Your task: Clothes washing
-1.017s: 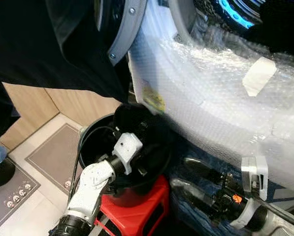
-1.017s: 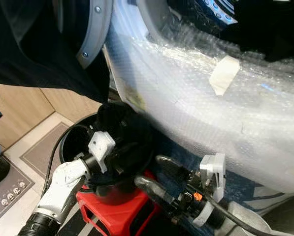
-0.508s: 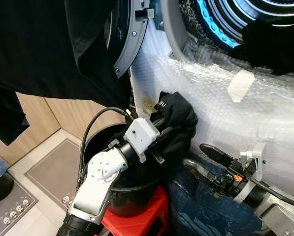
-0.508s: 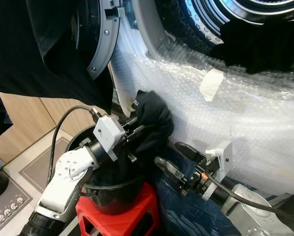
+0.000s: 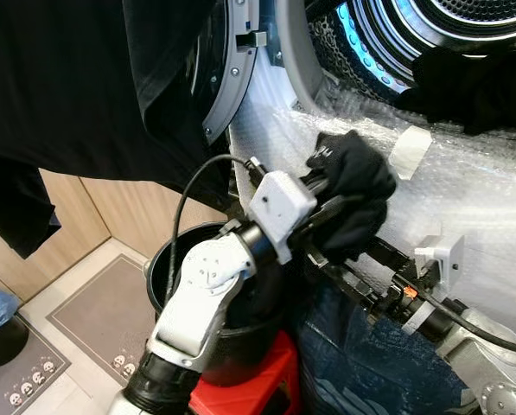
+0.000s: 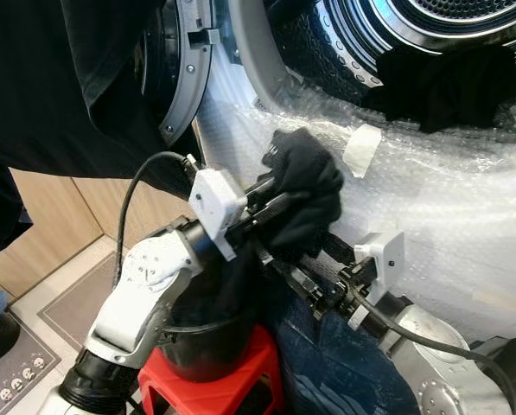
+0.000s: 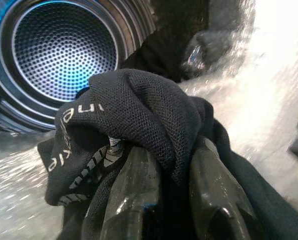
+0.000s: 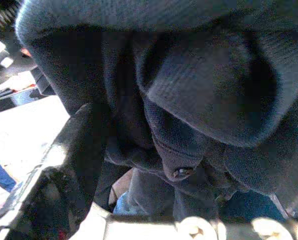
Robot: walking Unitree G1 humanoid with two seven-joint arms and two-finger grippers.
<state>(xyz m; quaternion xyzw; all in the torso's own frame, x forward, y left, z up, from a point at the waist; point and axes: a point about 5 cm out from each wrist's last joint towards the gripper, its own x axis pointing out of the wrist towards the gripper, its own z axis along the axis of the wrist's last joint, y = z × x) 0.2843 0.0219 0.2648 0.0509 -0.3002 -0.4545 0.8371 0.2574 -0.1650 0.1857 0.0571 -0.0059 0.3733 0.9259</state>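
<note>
The dark garment's upper folds are filled by my left gripper's fingers, so my right gripper should next pinch the garment by its loose hanging lower folds.
My left gripper [image 5: 331, 209] is shut on a bunched black garment [image 5: 357, 169] with pale lettering and holds it against the bubble-wrapped front of the washing machine [image 5: 491, 199], just below the drum opening [image 5: 465, 17]. In the left wrist view the cloth [image 7: 139, 105] wraps over both fingers [image 7: 131, 190], with the lit drum [image 7: 59, 50] beyond. My right gripper [image 5: 361, 272] sits directly under the garment, open, with dark cloth [image 8: 203, 90] hanging over it. More black clothing [image 5: 474, 86] drapes over the drum's lip.
A black bucket [image 5: 158, 259] stands on a red stool [image 5: 258, 385] below my left arm. The machine door [image 5: 236, 78] is swung open at left, with a dark cloth [image 5: 67, 86] hanging in front of it. Blue denim [image 5: 361, 363] lies under my right arm. A grey mat [image 5: 85, 303] covers the floor.
My left gripper has lifted the black garment out of the bucket, up and to the right toward the drum opening. The camera has tilted up. The right gripper stays low under it.
</note>
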